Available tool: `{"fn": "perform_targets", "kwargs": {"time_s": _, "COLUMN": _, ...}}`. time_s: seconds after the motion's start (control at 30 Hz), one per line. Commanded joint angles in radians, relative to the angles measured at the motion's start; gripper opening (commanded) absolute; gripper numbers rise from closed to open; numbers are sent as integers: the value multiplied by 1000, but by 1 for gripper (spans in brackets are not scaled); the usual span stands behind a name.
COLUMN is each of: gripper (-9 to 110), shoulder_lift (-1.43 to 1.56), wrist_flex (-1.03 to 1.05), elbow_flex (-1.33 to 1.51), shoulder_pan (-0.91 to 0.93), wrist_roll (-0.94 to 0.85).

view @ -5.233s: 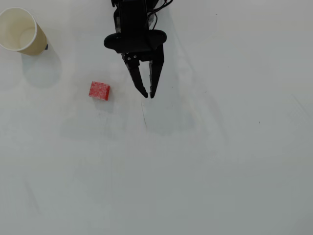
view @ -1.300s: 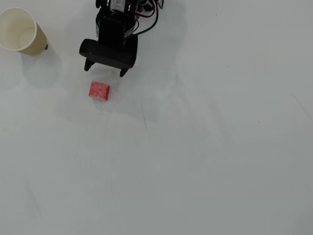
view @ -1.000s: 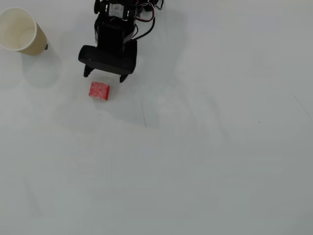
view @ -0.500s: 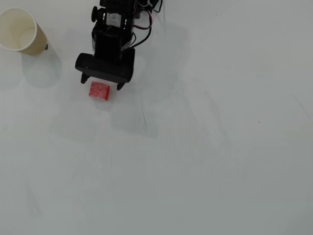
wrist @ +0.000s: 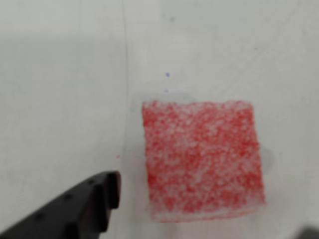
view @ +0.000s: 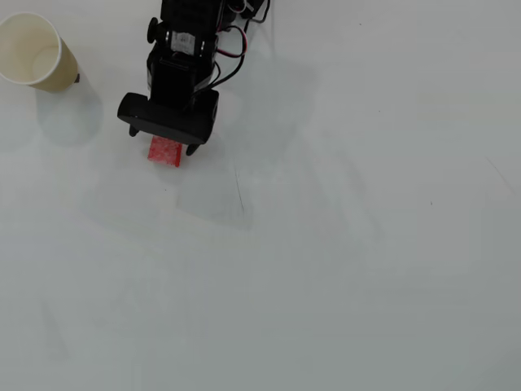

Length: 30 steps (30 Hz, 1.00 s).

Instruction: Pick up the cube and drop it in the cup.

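Next, my gripper grips the cube's opposite sides to drop the red cube in the cup [view: 37, 50].
The cube [view: 165, 154] is a small red block with whitish speckles lying on the white table; the arm's wrist covers its upper edge in the overhead view. My gripper [view: 163, 142] hangs right over it, open, with one black fingertip showing on each side of the block. The wrist view shows the cube [wrist: 202, 159] large and from above. One dark finger [wrist: 84, 209] stands just left of it without touching, and only a sliver of the other shows at the bottom right corner. The cream cup [view: 37, 50] stands upright at the far top left, well apart from the gripper.
The black arm [view: 186, 57] with red and black wires comes in from the top edge. A thin dark scratch [view: 239, 191] marks the white tabletop [view: 342, 261] just right of the cube.
The gripper, shut five seconds ago, has opened. It moved left and then down the overhead view, and it now covers the cube's upper edge. Cube and cup have not moved.
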Motion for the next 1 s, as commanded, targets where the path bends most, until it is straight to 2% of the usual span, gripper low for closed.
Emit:
{"fn": "perform_targets", "kwargs": {"time_s": 0.0, "gripper": 36, "shoulder_lift": -2, "wrist_flex": -37, "elbow_flex": -127, "shoulder_pan": 9, "wrist_roll": 6}}
{"fn": "perform_targets", "kwargs": {"time_s": 0.37, "gripper": 36, "shoulder_lift": -98, "wrist_flex": -121, "elbow_flex": -141, "shoulder_pan": 8, "wrist_roll": 2}}
{"fn": "perform_targets", "kwargs": {"time_s": 0.97, "gripper": 36, "shoulder_lift": -216, "wrist_flex": -146, "elbow_flex": -232, "shoulder_pan": 9, "wrist_roll": 0}}
